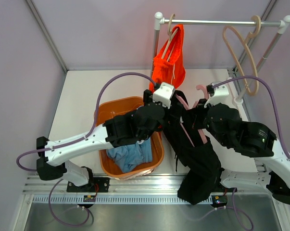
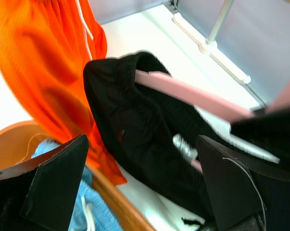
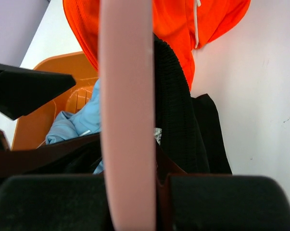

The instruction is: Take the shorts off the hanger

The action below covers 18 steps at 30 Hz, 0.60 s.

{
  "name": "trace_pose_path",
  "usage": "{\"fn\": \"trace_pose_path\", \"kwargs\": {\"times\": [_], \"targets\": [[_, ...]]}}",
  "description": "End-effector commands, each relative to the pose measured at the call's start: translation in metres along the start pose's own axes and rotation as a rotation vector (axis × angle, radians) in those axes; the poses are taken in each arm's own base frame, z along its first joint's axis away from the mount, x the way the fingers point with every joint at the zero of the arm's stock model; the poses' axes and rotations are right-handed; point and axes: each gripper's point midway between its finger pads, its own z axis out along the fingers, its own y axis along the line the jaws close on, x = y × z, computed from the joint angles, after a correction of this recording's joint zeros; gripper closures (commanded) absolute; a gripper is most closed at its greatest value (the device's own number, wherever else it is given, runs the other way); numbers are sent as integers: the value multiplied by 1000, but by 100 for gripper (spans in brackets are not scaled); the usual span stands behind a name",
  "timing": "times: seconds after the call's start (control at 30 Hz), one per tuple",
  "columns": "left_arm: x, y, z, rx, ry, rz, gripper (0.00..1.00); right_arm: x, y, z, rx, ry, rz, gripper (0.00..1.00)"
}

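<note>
The black shorts' waistband on the basket side is next for my left gripper to grab, leaving the pink hanger [image 1: 187, 132] free, so the shorts slide off.
The black shorts [image 1: 195, 154] hang on a pink hanger [image 1: 187, 132] between my two arms. My right gripper [image 3: 130, 202] is shut on the pink hanger [image 3: 127, 110], which runs up between its fingers. My left gripper [image 2: 142, 187] is open, its jaws wide apart, just in front of the black shorts [image 2: 135, 125] and not touching them. The orange shorts [image 1: 170, 60] hang on a hanger on the rail. The light blue shorts [image 1: 130, 155] lie in the orange basket [image 1: 113, 108].
A metal rail [image 1: 221, 22] stands at the back right with an empty beige hanger [image 1: 243, 57] on it. Grey walls close the table on three sides. The basket sits under my left arm.
</note>
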Motion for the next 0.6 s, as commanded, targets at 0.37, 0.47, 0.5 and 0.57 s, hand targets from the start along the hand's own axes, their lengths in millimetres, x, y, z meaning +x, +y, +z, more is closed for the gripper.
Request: {"fn": "trace_pose_path", "kwargs": {"times": [0.37, 0.47, 0.5, 0.57], "targets": [[-28, -11, 43, -31, -37, -71, 9, -20, -16, -26, -12, -95, 105, 100], [-30, -14, 51, -21, -37, -74, 15, -23, -21, -30, -5, -102, 106, 100], [-34, -14, 52, -19, -39, -80, 17, -24, -23, -32, -7, -107, 110, 100], [-29, -17, 61, -20, -20, -70, 28, -24, -23, -33, -10, -108, 110, 100]]}}
